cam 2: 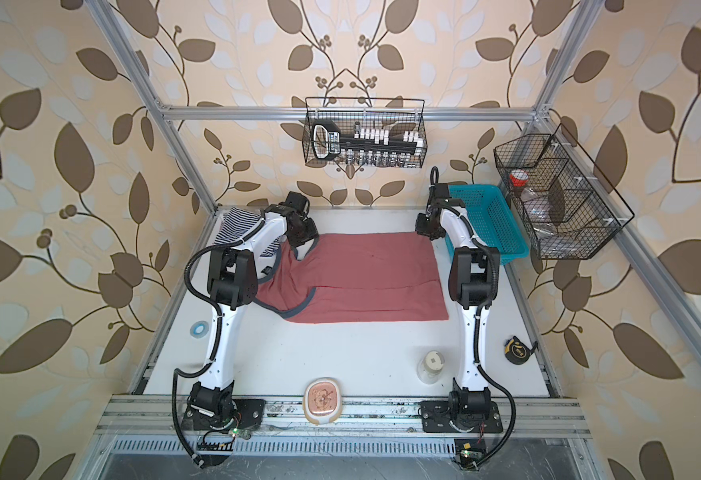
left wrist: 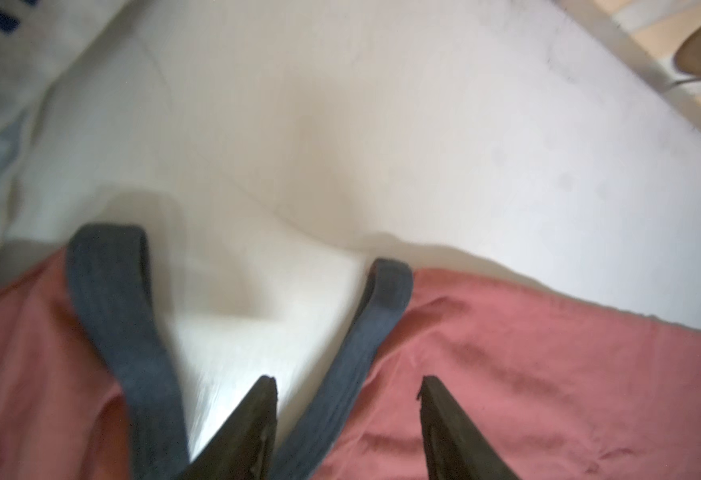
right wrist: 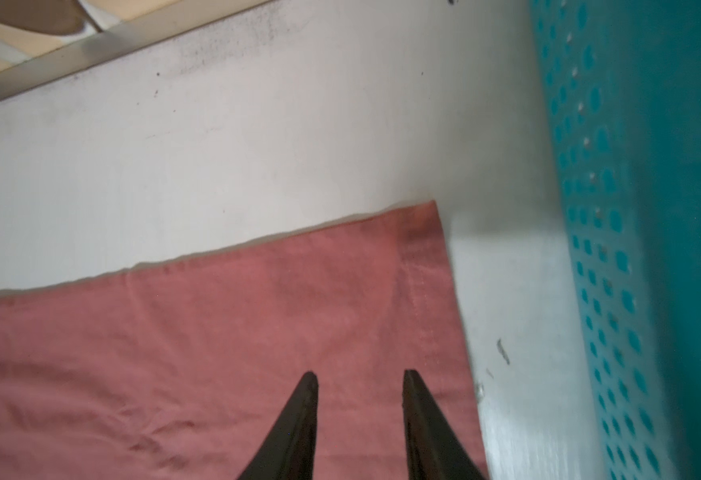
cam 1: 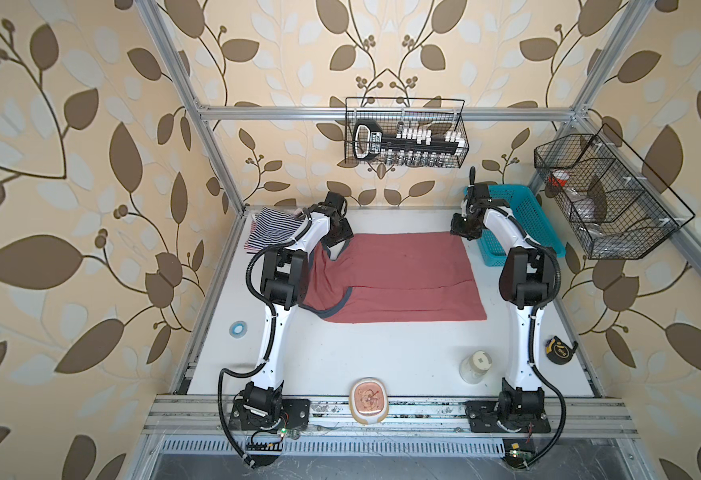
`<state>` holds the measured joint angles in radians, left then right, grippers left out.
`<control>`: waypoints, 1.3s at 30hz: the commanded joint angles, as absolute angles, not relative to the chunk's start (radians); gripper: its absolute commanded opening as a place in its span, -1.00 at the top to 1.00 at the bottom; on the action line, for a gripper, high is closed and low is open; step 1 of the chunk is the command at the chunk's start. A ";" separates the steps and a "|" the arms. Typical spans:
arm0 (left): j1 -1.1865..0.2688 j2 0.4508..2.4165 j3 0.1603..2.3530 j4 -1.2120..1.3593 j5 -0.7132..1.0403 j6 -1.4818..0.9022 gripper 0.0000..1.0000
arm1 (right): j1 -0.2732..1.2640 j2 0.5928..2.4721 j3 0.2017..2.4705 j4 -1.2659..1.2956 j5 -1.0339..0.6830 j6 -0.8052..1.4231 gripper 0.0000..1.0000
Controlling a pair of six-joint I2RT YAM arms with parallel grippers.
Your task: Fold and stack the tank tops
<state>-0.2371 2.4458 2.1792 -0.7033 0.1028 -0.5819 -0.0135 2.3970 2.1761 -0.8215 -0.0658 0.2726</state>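
Observation:
The red tank top's far side needs to be folded inward lengthwise. My left gripper next needs to grab the tank top's dark armhole trim at its far edge.
The dusty red tank top (cam 1: 398,278) (cam 2: 365,282) lies spread on the white table, folded lengthwise, with its dark-trimmed straps at the left end. My left gripper (cam 1: 342,237) (left wrist: 348,380) hovers open over the far left end, where a dark strap (left wrist: 357,353) runs under the gap between the fingers. My right gripper (cam 1: 463,226) (right wrist: 360,374) stands open just above the far right hem corner of the red cloth (right wrist: 215,332), holding nothing. The navy-and-white striped tank top (cam 1: 271,230) (cam 2: 236,228) lies in the back left corner, partly behind the left arm.
A teal basket (cam 1: 519,224) (right wrist: 652,208) stands close beside the right gripper. A tape roll (cam 1: 238,329) lies at the left edge. A jar (cam 1: 475,365), a tape measure (cam 1: 560,349) and a cream dish (cam 1: 368,400) lie near the front. Wire baskets (cam 1: 407,133) hang on the frame.

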 commanded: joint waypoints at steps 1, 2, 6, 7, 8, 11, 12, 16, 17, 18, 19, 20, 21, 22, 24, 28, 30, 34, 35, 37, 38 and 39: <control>-0.234 2.477 2.247 -0.659 0.127 -0.607 -0.14 | -0.015 2.449 2.251 -0.861 -0.012 0.280 0.28; -0.234 2.487 2.254 -0.646 0.137 -0.610 -0.15 | -0.015 2.461 2.266 -0.864 -0.007 0.282 0.27; -0.235 2.529 2.292 -0.636 0.135 -0.612 -0.16 | -0.015 2.494 2.320 -0.869 0.009 0.287 0.23; -0.235 2.537 2.304 -0.642 0.136 -0.611 -0.16 | -0.015 2.505 2.334 -0.873 0.012 0.288 0.22; -0.235 2.549 2.312 -0.644 0.142 -0.612 -0.16 | -0.015 2.519 2.352 -0.880 0.012 0.288 0.21; -0.235 2.565 2.318 -0.643 0.152 -0.612 -0.06 | -0.017 2.568 2.415 -0.918 0.015 0.286 0.20; -0.235 2.568 2.318 -0.643 0.156 -0.612 -0.02 | -0.017 2.584 2.435 -0.935 0.017 0.287 0.19; -0.236 2.575 2.314 -0.647 0.162 -0.609 0.12 | -0.021 2.615 2.451 -0.956 0.038 0.290 0.15; -0.236 2.575 2.313 -0.649 0.164 -0.608 0.15 | -0.020 2.619 2.452 -0.955 0.040 0.290 0.15; -0.236 2.578 2.312 -0.652 0.165 -0.605 0.19 | -0.021 2.624 2.453 -0.957 0.045 0.294 0.14; -0.236 2.578 2.310 -0.653 0.166 -0.604 0.24 | -0.021 2.629 2.451 -0.956 0.053 0.296 0.13; -0.236 2.580 2.309 -0.653 0.168 -0.603 0.29 | -0.023 2.632 2.453 -0.954 0.054 0.296 0.12; -0.237 2.580 2.307 -0.656 0.173 -0.602 0.35 | -0.023 2.636 2.457 -0.957 0.053 0.296 0.12; -0.238 2.582 2.304 -0.658 0.175 -0.601 0.41 | -0.022 2.642 2.465 -0.969 0.064 0.297 0.13; -0.238 2.581 2.295 -0.658 0.175 -0.601 0.50 | -0.016 2.643 2.464 -0.976 0.094 0.282 0.11; -0.239 2.571 2.284 -0.658 0.176 -0.598 0.71 | -0.021 2.654 2.468 -0.969 0.108 0.279 0.08; -0.239 2.562 2.274 -0.657 0.176 -0.597 0.82 | -0.023 2.659 2.468 -0.959 0.105 0.279 0.07; -0.239 2.543 2.257 -0.650 0.182 -0.592 1.00 | -0.030 2.668 2.473 -0.939 0.101 0.274 0.04; -0.239 2.539 2.256 -0.650 0.185 -0.593 1.00 | -0.033 2.673 2.475 -0.934 0.096 0.273 0.04; -0.239 2.533 2.256 -0.653 0.192 -0.590 1.00 | -0.040 2.681 2.476 -0.920 0.079 0.278 0.04; -0.241 2.530 2.255 -0.656 0.192 -0.588 1.00 | -0.042 2.682 2.476 -0.914 0.067 0.281 0.04; -0.241 2.523 2.254 -0.658 0.192 -0.586 1.00 | -0.044 2.682 2.475 -0.906 0.053 0.286 0.04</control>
<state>-0.2348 2.5717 2.2772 -0.6235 0.1802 -0.6048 -0.0204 2.6358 2.4500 -0.9253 0.0700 0.2878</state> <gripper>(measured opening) 0.049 0.480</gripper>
